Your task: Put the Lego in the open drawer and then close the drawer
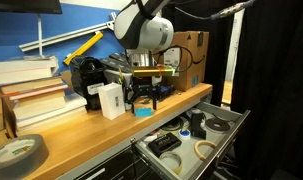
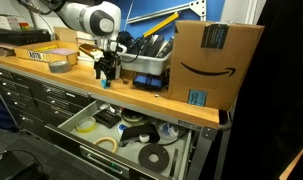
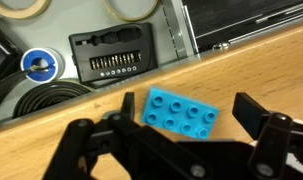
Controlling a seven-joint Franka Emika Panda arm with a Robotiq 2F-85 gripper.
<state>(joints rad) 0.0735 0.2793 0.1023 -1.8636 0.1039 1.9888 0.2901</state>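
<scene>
My gripper's open fingers are above the blue Lego, which lies between but below them, so closing now would miss it and my gripper should move about 2 cm outward and lower about 1 cm first, then close on it.
A light blue Lego brick [image 3: 181,110] with two rows of studs lies flat on the wooden worktop near its front edge. It shows as a small blue spot in both exterior views [image 1: 143,111] [image 2: 106,84]. My gripper [image 3: 186,108] is open, just above the brick, with one black finger on each side of it and not touching it. The gripper also shows in both exterior views [image 1: 142,100] [image 2: 107,74]. The open drawer [image 1: 226,130] [image 2: 71,118] stands pulled out below the worktop edge, holding tape rolls and a bit set [image 3: 111,58].
A cardboard box [image 2: 206,60] stands on the worktop. Stacked books [image 1: 31,95] and a tape roll [image 1: 16,152] are on it too. A white box [image 1: 111,100] and a black tool pile [image 1: 96,72] sit behind the gripper. Closed drawers [image 2: 31,100] run under the worktop.
</scene>
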